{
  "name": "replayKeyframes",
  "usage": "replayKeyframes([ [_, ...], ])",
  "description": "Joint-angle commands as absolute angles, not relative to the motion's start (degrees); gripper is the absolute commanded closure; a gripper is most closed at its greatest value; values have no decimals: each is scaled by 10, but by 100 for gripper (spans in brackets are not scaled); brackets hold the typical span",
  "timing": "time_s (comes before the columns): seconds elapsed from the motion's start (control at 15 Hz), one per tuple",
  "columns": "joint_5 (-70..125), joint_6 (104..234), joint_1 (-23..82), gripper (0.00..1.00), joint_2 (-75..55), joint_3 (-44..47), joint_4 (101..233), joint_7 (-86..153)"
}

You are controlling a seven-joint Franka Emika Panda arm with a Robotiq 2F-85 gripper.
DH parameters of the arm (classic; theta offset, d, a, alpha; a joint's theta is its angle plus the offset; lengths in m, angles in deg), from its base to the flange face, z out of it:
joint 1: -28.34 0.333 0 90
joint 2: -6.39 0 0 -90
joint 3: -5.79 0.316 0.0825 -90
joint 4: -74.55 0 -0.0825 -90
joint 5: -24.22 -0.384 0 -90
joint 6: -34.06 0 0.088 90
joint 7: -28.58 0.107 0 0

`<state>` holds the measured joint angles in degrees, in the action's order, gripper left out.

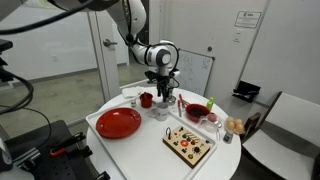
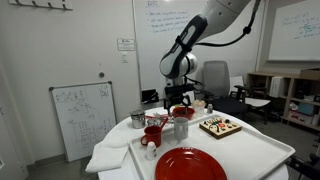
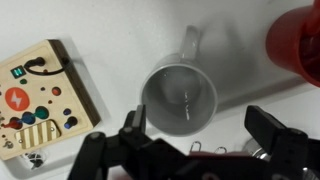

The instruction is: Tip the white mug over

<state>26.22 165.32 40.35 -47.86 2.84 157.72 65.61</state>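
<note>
I should next pinch the white mug (image 1: pixel 160 109) by its far rim, away from the handle, and turn my wrist to tip it over.
The white mug (image 3: pixel 180 95) stands upright on the white table, seen from above in the wrist view, with its handle pointing away from the gripper. My gripper (image 3: pixel 200 125) is open and empty. Its two black fingers hang just above the mug's near rim, one on each side, without touching it. In both exterior views the gripper (image 1: pixel 163 93) (image 2: pixel 180 102) points down over the mug (image 1: pixel 160 109) (image 2: pixel 181 127) near the middle of the table.
A small red mug (image 1: pixel 146 99), a red plate (image 1: pixel 118 123), a red bowl (image 1: pixel 196 111) and a wooden toy board (image 1: pixel 189 143) (image 3: pixel 35 95) surround the mug. A red object (image 3: pixel 295 40) lies close beside it. A metal cup (image 2: pixel 137 119) stands at the table edge.
</note>
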Motion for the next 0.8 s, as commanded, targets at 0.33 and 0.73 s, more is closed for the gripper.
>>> replayKeyframes([
  [0.33, 262, 1653, 421, 0, -550, 10, 1502, 659],
  [0.73, 260, 1638, 421, 0, -582, 11, 1457, 653],
])
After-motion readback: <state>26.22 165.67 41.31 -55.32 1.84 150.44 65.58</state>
